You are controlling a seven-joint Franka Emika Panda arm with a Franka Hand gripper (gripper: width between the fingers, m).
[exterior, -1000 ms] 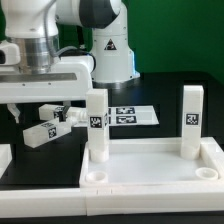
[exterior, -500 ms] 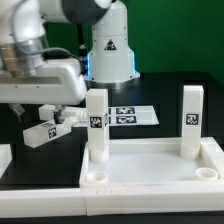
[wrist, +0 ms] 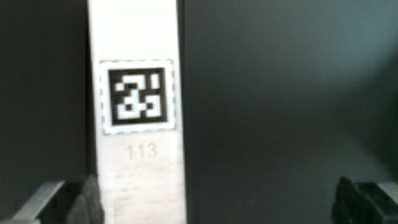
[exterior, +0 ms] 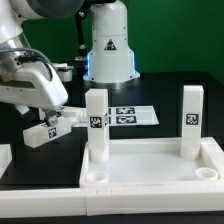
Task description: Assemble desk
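My gripper lines up and lowers next, before closing on the loose tagged leg (wrist: pixel 139 130). The leg lies below one finger, so closing now would miss it.
The white desk panel (exterior: pixel 150 168) lies at the front with its raised rim up. Two tagged square legs stand upright in its far corner sockets, one at the exterior view's left (exterior: pixel 96 122) and one at its right (exterior: pixel 190 118). Two loose legs (exterior: pixel 42 133) (exterior: pixel 70 120) lie on the dark table to the left of the panel. The arm's hand (exterior: pixel 35 92) hangs tilted above them. In the wrist view a loose leg (wrist: pixel 135 110) with tag 113 lies below my gripper (wrist: pixel 214 205), near one finger. The jaws are wide apart and hold nothing.
The marker board (exterior: pixel 132 115) lies flat behind the panel. The robot's base (exterior: pixel 108 50) stands at the back centre. Another white part (exterior: pixel 4 158) shows at the exterior view's left edge.
The arm's hand has swung and tilted toward the exterior view's left above the loose legs. The legs and the panel have not moved.
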